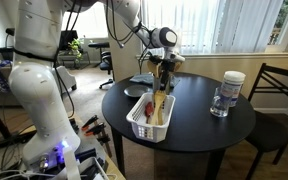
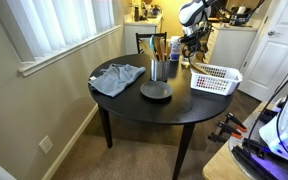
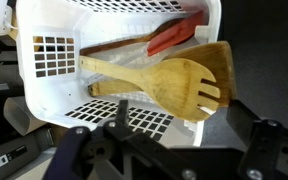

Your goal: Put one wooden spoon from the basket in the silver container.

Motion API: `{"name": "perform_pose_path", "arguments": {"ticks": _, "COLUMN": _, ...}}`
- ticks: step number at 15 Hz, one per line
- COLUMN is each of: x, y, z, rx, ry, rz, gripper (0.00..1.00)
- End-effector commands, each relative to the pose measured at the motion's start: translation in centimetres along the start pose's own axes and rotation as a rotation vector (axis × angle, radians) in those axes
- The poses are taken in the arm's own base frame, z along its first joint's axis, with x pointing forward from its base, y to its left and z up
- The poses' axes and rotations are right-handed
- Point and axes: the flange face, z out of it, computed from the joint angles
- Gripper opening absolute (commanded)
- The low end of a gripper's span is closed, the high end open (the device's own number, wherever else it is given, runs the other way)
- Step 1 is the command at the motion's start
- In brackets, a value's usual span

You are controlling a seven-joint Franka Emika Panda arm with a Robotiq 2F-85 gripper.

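Note:
I will next grab the pale wooden slotted spoon by its broad slotted head with my gripper, so the handle stays free to go into the silver container first.
The white slotted basket fills the wrist view and also shows in both exterior views. In it lie a pale wooden slotted spoon, another wooden handle and a red utensil. Wooden utensil heads stick out of the basket. My gripper is open and empty, hovering just above the basket's end. The silver container stands upright next to a dark round disc beside the basket, with several wooden utensils in it.
All stands on a round black table. A clear glass mug and a tub with a white lid are at one side. A grey cloth lies near the container. A dark chair stands by the table.

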Motion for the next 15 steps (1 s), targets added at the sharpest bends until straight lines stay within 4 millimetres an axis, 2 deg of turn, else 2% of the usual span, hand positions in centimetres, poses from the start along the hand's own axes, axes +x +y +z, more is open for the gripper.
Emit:
{"name": "perform_pose_path", "arguments": {"ticks": 1, "x": 0.1, "y": 0.4, "z": -0.3, "rx": -0.039, "ry": -0.031, "rz": 0.017, "gripper": 1.0}}
{"name": "perform_pose_path", "arguments": {"ticks": 6, "x": -0.1, "y": 1.4, "z": -0.6, "rx": -0.125, "ry": -0.086, "rz": 0.037, "gripper": 1.0}}
{"name": "perform_pose_path", "arguments": {"ticks": 12, "x": -0.1, "y": 1.9, "z": -1.4, "rx": -0.149, "ry": -0.106, "rz": 0.027, "gripper": 1.0}}
{"name": "perform_pose_path", "arguments": {"ticks": 13, "x": -0.2, "y": 1.9, "z": -1.4, "rx": -0.144, "ry": -0.104, "rz": 0.008, "gripper": 0.75}}
{"name": "perform_pose_path", "arguments": {"ticks": 14, "x": -0.2, "y": 1.9, "z": -1.4, "rx": -0.144, "ry": -0.104, "rz": 0.006, "gripper": 0.74}}
{"name": "perform_pose_path", "arguments": {"ticks": 15, "x": -0.2, "y": 1.8, "z": -1.4, "rx": -0.144, "ry": -0.104, "rz": 0.004, "gripper": 0.67}}
